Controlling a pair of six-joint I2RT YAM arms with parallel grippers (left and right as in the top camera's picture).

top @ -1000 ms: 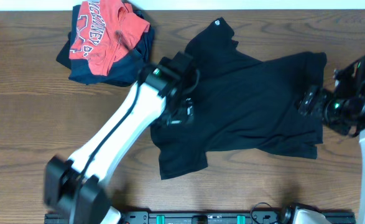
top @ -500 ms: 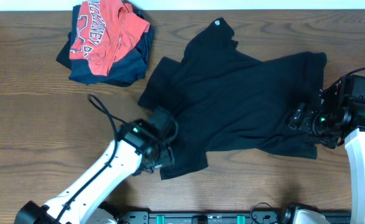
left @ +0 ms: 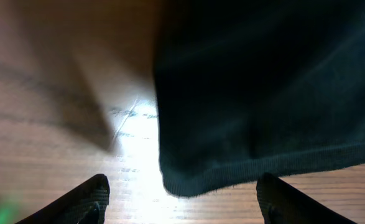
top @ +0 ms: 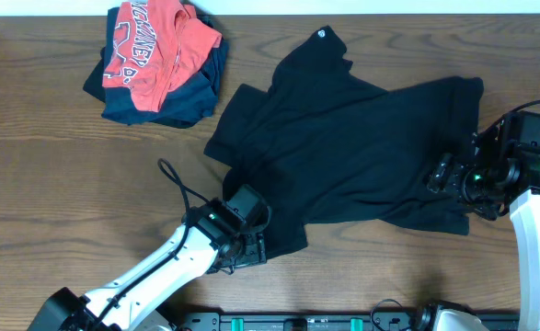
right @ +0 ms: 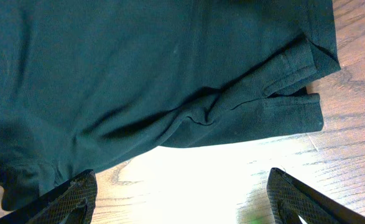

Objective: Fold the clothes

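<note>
Next, my right gripper picks up the black T-shirt by its folded hem near the shirt's corner and draws that hem out straight for folding.
The clothes, a black T-shirt (top: pixel 352 147), lie spread flat across the middle and right of the wooden table, the small white emblem (top: pixel 322 35) at the far edge. My left gripper (top: pixel 254 250) is low at the shirt's near-left corner. It is open, and in the left wrist view the hem corner (left: pixel 188 180) lies on the wood just ahead of the gap between the fingers (left: pixel 182 190). My right gripper (top: pixel 442 175) hovers open over the shirt's right edge. In the right wrist view the folded hem (right: pixel 281 106) lies ahead of the open gripper (right: pixel 182 190), bare wood between the fingers.
A red shirt with white lettering (top: pixel 155 46) lies on a dark navy garment (top: pixel 173 103) at the back left. A cable (top: pixel 178 184) loops up from the left arm. A black rail (top: pixel 297 322) runs along the table's front edge.
My left arm has drawn back from the shirt's left sleeve to its near-left corner, uncovering the sleeve. The right gripper has shifted slightly left over the hem.
</note>
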